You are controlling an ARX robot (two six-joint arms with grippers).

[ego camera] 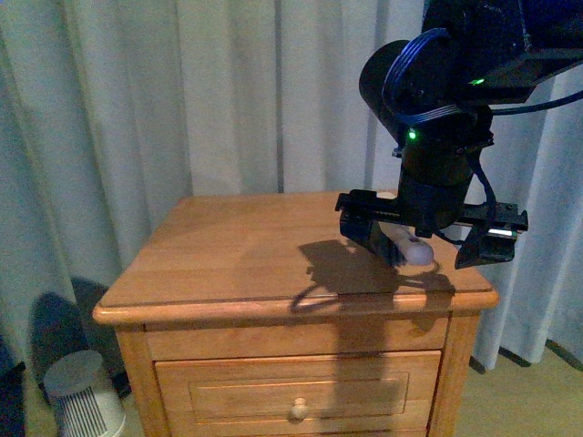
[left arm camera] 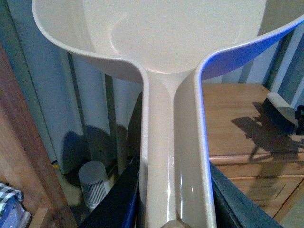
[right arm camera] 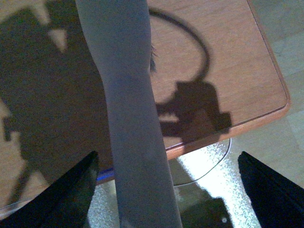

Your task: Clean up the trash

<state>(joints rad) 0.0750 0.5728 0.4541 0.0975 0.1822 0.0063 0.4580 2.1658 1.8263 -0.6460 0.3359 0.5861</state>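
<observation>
I should grab the brush by its cream handle (ego camera: 417,250) with my right gripper next. The brush's bristled head then stays free to sweep trash.
My left gripper (left arm camera: 173,209) is shut on the handle of a cream dustpan (left arm camera: 156,38), whose empty scoop fills the left wrist view; this arm is out of the front view. My right gripper (ego camera: 424,246) hangs open over the right front corner of the wooden nightstand (ego camera: 237,255). A pale brush handle (ego camera: 412,248) lies between its spread fingers without being clamped. In the right wrist view the grey handle (right arm camera: 133,118) runs between the dark fingers (right arm camera: 71,190), above the nightstand edge (right arm camera: 228,57). The brush head (left arm camera: 280,111) rests on the top.
White curtains (ego camera: 228,91) hang behind the nightstand. A small white ribbed cylinder (ego camera: 82,396) stands on the floor to its left. A drawer with a knob (ego camera: 296,411) faces me. A thin cable (right arm camera: 209,166) lies on the floor. Wooden furniture (left arm camera: 19,142) stands close by the left arm.
</observation>
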